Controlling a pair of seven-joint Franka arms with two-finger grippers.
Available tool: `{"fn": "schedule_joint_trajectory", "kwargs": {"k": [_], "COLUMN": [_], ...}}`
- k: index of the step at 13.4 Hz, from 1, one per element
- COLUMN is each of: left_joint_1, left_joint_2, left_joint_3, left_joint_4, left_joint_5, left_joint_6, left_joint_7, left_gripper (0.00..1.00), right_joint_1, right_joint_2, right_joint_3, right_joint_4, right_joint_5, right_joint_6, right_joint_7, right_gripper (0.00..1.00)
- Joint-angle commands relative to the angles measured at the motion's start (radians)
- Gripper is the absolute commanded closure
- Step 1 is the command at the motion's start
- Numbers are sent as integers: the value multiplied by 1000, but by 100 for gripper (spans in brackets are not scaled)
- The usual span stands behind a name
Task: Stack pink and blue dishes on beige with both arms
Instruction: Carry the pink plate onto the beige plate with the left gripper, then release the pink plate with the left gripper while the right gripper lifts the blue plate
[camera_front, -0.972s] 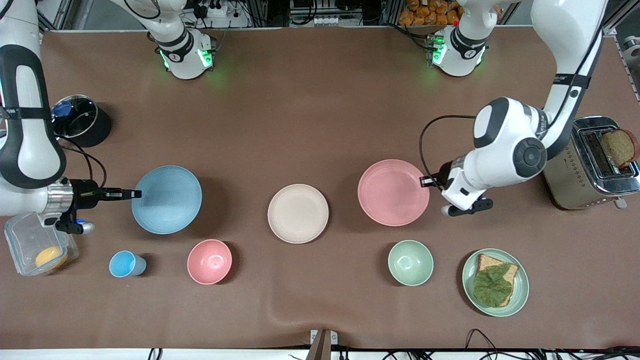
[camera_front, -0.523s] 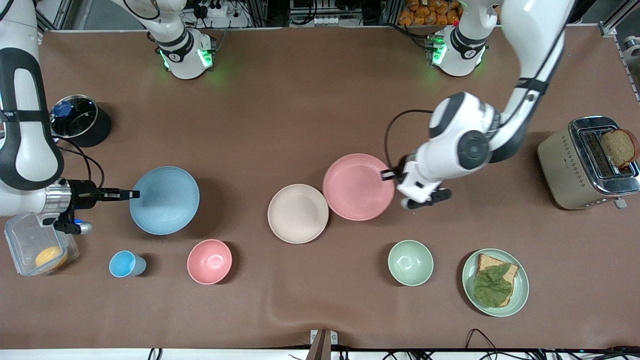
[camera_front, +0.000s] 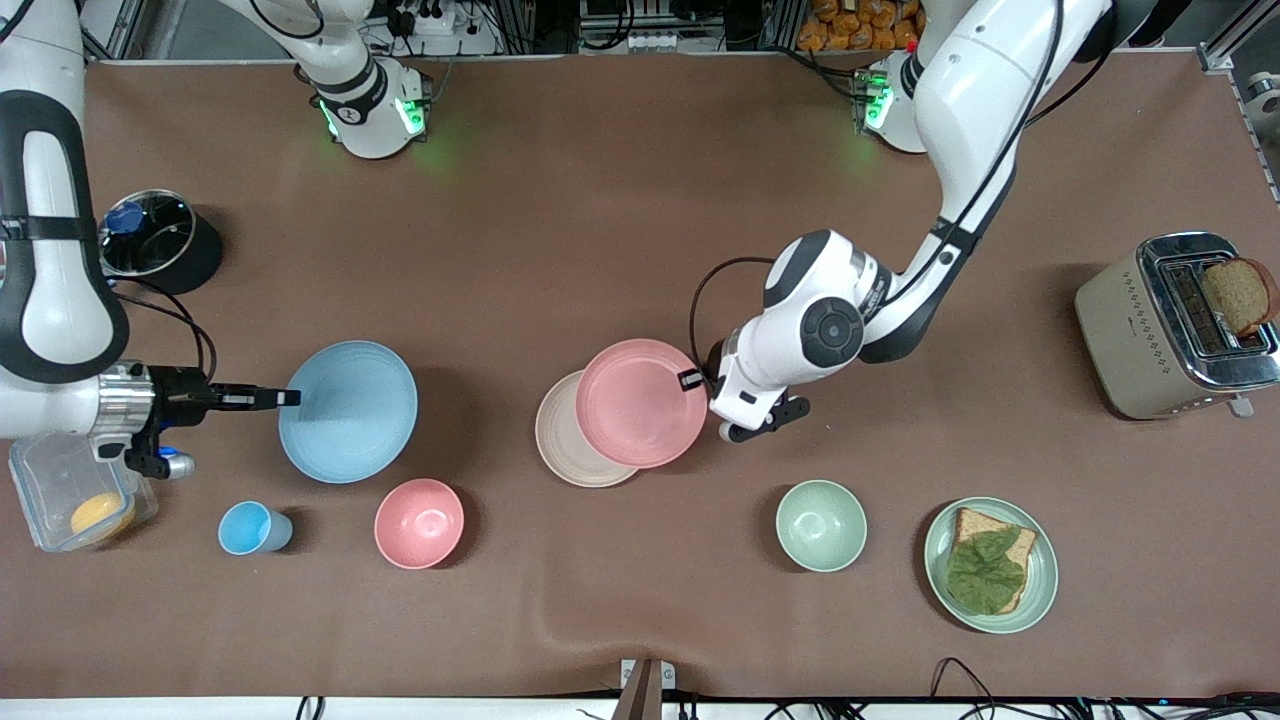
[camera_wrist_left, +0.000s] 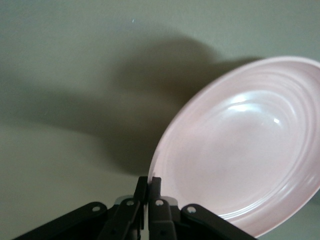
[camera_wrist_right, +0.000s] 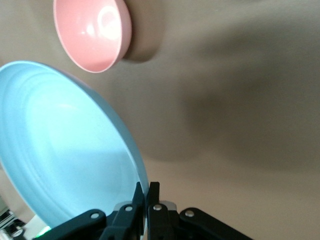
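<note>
The pink plate (camera_front: 640, 402) still shows a wide beige crescent past its pink edge. My left gripper needs to keep holding it, move it about 7 cm across, over the beige plate (camera_front: 562, 432), and lower it about 7 cm before letting go.
The pink plate (camera_front: 640, 402) hangs over the beige plate (camera_front: 562, 432), covering most of it; my left gripper (camera_front: 692, 381) is shut on its rim at the edge toward the left arm's end. In the left wrist view the pink plate (camera_wrist_left: 245, 150) fills one side, with the left gripper (camera_wrist_left: 148, 183) pinching its rim. The blue plate (camera_front: 348, 411) is lifted over the table toward the right arm's end; my right gripper (camera_front: 285, 398) is shut on its rim. The right wrist view shows the blue plate (camera_wrist_right: 60, 150) held by the right gripper (camera_wrist_right: 147, 189).
A pink bowl (camera_front: 419, 523) and small blue cup (camera_front: 251, 528) lie nearer the camera than the blue plate. A green bowl (camera_front: 821, 525) and a green plate with bread (camera_front: 990, 565) sit toward the left arm's end. A toaster (camera_front: 1170, 325), black pot (camera_front: 160, 240) and plastic box (camera_front: 70, 490) stand at the table's ends.
My left gripper has carried the pink plate toward the middle until it overlaps the beige plate. My right gripper has shifted the blue plate slightly toward the beige plate.
</note>
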Motion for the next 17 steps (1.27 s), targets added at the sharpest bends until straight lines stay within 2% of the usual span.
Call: {"fn": "schedule_joint_trajectory", "kwargs": {"k": [1, 3, 7, 11, 17], "left_joint_1": [-72, -103, -132, -148, -175], "left_joint_2": [70, 118, 161, 190, 198], "left_joint_3": [37, 37, 37, 37, 73], "left_joint_4": [80, 122, 128, 139, 134], "left_joint_5": [-12, -12, -14, -12, -12], "left_joint_6": [48, 89, 166, 197, 195], "left_joint_7": [-39, -79, -107, -110, -113], "left_gripper": [100, 100, 100, 100, 100], "right_joint_1": [3, 13, 45, 106, 149], "right_joint_2": [20, 20, 17, 16, 17], "right_joint_3": [-2, 0, 1, 1, -2], "right_joint_4": [66, 79, 96, 113, 96], "right_joint_5": [40, 49, 128, 160, 154], "right_joint_6": [-47, -64, -67, -63, -50], "right_joint_7": [72, 150, 320, 498, 517], "right_gripper": [100, 100, 100, 100, 100]}}
